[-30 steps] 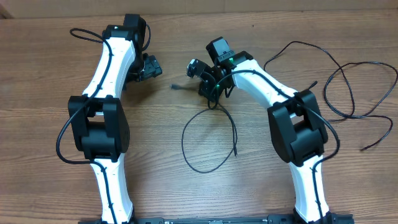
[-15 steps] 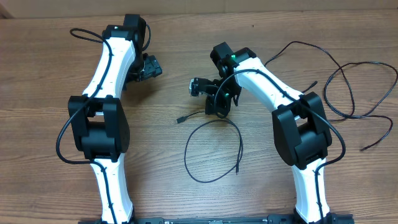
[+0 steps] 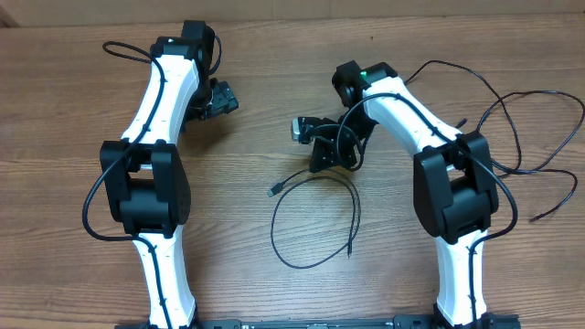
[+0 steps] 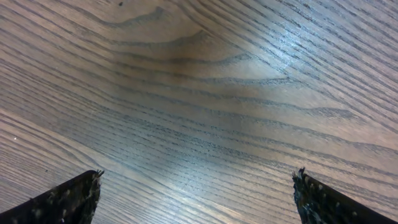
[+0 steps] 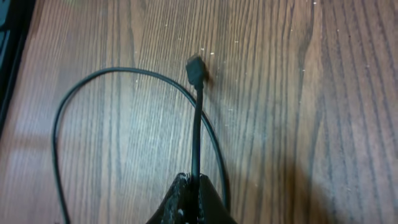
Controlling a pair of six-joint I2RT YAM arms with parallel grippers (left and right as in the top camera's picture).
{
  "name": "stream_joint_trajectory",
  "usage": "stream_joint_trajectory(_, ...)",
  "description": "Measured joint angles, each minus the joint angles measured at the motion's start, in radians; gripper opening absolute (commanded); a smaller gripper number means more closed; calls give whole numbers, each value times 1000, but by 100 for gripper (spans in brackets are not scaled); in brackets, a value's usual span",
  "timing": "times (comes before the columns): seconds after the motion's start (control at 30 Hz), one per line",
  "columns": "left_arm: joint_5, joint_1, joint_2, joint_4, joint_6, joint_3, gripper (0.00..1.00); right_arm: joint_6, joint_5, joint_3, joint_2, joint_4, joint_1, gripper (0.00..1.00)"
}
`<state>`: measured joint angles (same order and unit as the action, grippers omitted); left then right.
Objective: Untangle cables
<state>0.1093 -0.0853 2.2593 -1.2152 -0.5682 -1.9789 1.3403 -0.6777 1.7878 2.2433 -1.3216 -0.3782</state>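
Note:
My right gripper lets go of the cable now: the plug (image 3: 276,189) beyond its fingers touches the wooden table, so the black cable would settle flat there.
One thin black cable (image 3: 357,210) lies in a loose loop on the wooden table at centre. Its plug end (image 3: 274,191) points left. My right gripper (image 3: 317,163) is shut on this cable just behind the plug. In the right wrist view the cable (image 5: 196,124) runs straight out from the shut fingers (image 5: 208,196) of the gripper (image 5: 194,183) to the plug (image 5: 196,67). More thin cables (image 3: 430,62) sprawl at the far right, one end lying at the edge (image 3: 534,219). My left gripper (image 3: 219,99) (image 4: 196,186) hovers open over bare wood at the back left.
The thicker arm wires (image 3: 91,210) loop out beside each arm. The right arm's elbow (image 3: 452,183) stands between the centre loop and the far-right cables. Bare wood (image 4: 199,93) lies under the left gripper.
My right gripper has moved right and toward the front, dragging the cable's plug end and loop with it. The left arm has not moved.

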Motion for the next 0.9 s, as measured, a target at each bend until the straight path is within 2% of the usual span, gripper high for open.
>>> stream_joint_trajectory(0.07,0,0,0,0,0,0,100,15,-3,0,0,0,5,4)
stream_joint_trajectory(0.23,0,0,0,0,0,0,99,19,-1,0,0,0,5,18)
stream_joint_trajectory(0.37,0,0,0,0,0,0,99,10,11,0,0,-1,5,24)
stream_joint_trajectory(0.67,0,0,0,0,0,0,100,-71,31,0,0,11,5,53)
stream_joint_trajectory(0.9,0,0,0,0,0,0,99,-186,48,0,0,72,-14,51)
